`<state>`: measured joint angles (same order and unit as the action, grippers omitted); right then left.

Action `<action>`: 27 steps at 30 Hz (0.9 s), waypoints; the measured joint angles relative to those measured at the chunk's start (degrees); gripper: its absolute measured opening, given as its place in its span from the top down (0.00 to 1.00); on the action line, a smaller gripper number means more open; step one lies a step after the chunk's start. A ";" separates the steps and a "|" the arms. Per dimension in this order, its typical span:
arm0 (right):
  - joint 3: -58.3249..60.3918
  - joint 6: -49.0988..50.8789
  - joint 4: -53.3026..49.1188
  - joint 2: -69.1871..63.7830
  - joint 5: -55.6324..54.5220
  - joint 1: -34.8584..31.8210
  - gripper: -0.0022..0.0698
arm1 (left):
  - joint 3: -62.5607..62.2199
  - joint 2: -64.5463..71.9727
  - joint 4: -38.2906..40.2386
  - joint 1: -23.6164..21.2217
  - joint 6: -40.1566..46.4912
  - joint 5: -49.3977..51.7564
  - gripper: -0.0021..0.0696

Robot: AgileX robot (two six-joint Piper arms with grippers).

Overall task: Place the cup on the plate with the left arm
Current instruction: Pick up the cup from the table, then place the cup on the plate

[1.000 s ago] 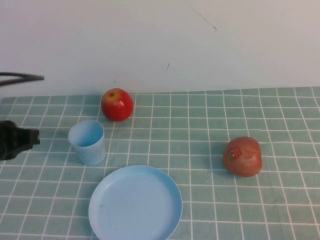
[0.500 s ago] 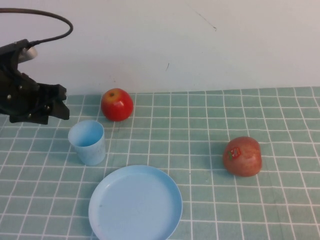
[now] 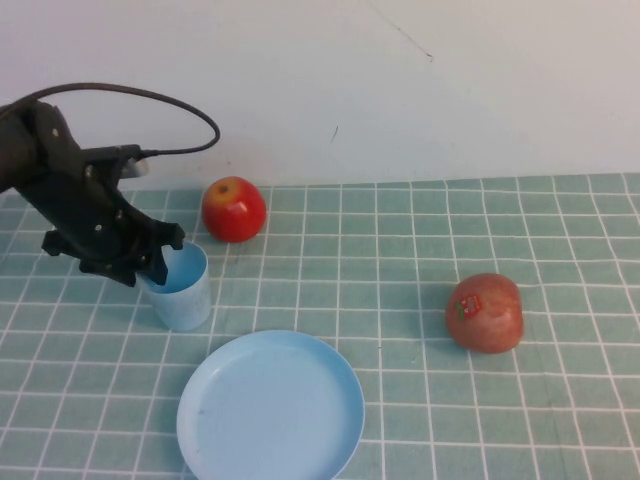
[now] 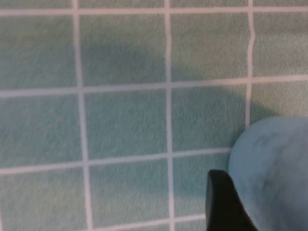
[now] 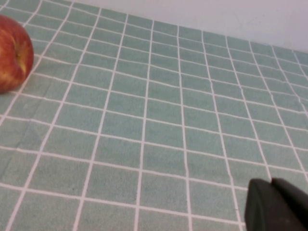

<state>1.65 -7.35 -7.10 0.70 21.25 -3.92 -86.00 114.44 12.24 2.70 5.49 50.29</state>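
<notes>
The left gripper grips the light blue cup by its rim (image 3: 157, 289) next, to set the cup upright on the light blue plate (image 3: 270, 405).
The light blue cup (image 3: 181, 291) stands upright on the green checked cloth, just behind the light blue plate (image 3: 270, 405), which lies flat at the front. My left gripper (image 3: 160, 262) has come in from the left and hangs at the cup's left rim, open. In the left wrist view one black finger (image 4: 222, 202) sits right beside the cup's wall (image 4: 272, 168); the other finger is out of that view. My right gripper (image 5: 271, 190) shows only in the right wrist view, shut and empty above the cloth.
A red apple (image 3: 234, 208) sits just behind the cup, near the wall. A duller red apple with a sticker (image 3: 485, 312) lies to the right. The right wrist view shows an apple (image 5: 12, 53) at its edge.
The left arm has swung in from the left edge, first raised, then lowered toward the cup, and its gripper is now at the cup's rim. The cup, plate and apples have not moved.
</notes>
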 joint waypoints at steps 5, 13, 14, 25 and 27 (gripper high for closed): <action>0.00 0.00 0.00 0.00 0.00 0.00 0.97 | -0.75 2.09 -0.42 1.32 0.16 -0.10 0.85; 0.00 0.00 0.00 0.00 0.00 0.00 0.97 | -7.56 -0.28 1.79 1.45 7.20 9.21 0.95; 0.00 0.00 0.00 0.00 0.00 0.00 0.97 | -8.69 -1.45 3.50 1.45 9.42 11.23 0.95; 0.00 0.00 0.00 0.00 0.00 0.00 0.97 | -1.11 -15.59 11.92 5.92 11.78 18.58 0.95; 0.00 0.00 0.00 0.00 0.00 0.00 0.97 | 3.48 -17.64 11.79 8.30 9.36 16.03 0.95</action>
<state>1.65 -7.35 -7.10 0.70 21.25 -3.92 -82.52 96.80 24.03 11.00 14.85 66.32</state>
